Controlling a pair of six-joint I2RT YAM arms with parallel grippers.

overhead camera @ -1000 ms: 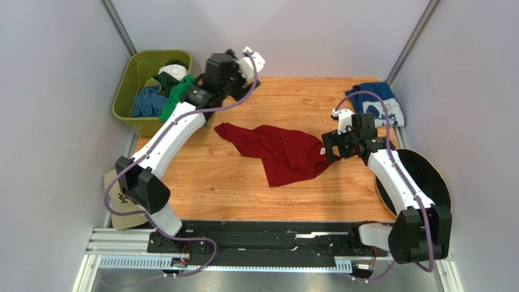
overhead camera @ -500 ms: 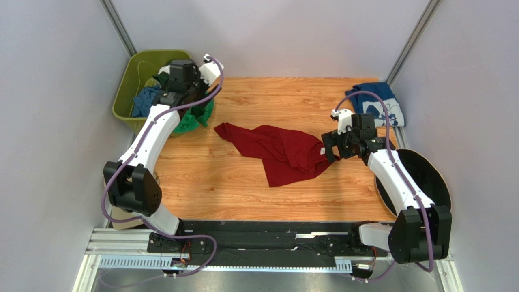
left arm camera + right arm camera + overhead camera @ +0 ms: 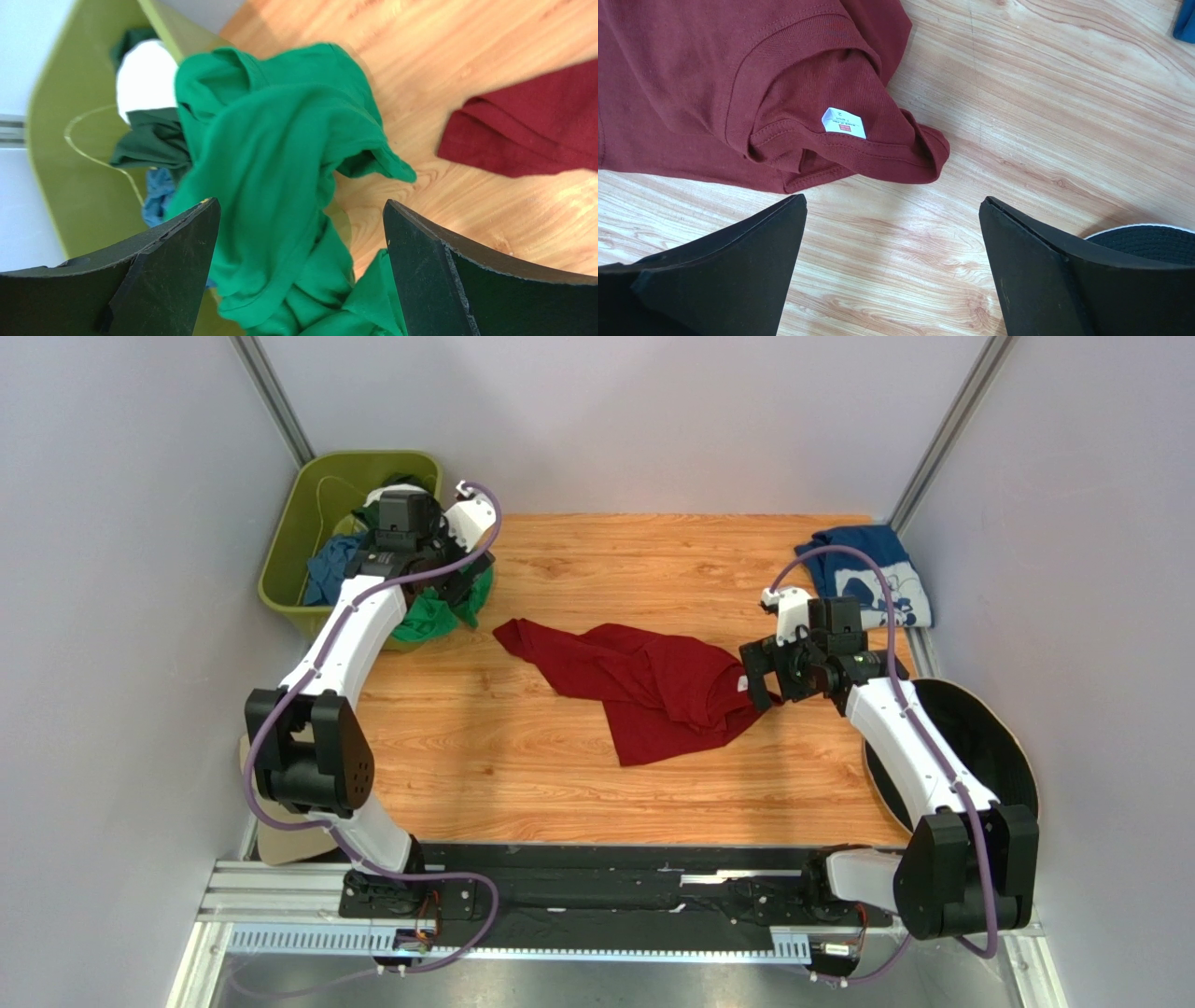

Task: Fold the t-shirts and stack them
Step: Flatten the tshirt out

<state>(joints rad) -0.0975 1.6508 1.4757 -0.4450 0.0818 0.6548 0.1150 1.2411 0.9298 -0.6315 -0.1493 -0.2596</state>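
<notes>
My left gripper should go about 3 cm to the left and about 2 cm lower before it closes on the green fold. Its fingers are above the fold, so they would miss it if they closed now.
The dark red t-shirt (image 3: 645,686) lies crumpled mid-table; its collar end with a white label (image 3: 843,122) is just ahead of my right gripper (image 3: 892,273), which hovers open over bare wood (image 3: 755,672). The bright green t-shirt (image 3: 281,175) spills from the bin over its rim onto the table (image 3: 438,609). My left gripper (image 3: 302,280) hangs open right above it, jaws wide and still higher than the cloth, gripping nothing (image 3: 428,567). The navy-blue printed t-shirt (image 3: 867,574) lies folded at the far right.
An olive-green bin (image 3: 288,560) at the far left holds more clothes, blue (image 3: 158,199) and white (image 3: 144,77) among them. A black round basket (image 3: 989,742) stands by the right arm, its rim near the right finger (image 3: 1151,241). A tan cap (image 3: 267,805) sits at the left edge.
My left arm has swung left from the back of the table to over the bin's corner. The green t-shirt still drapes out over the rim. The right arm has not moved.
</notes>
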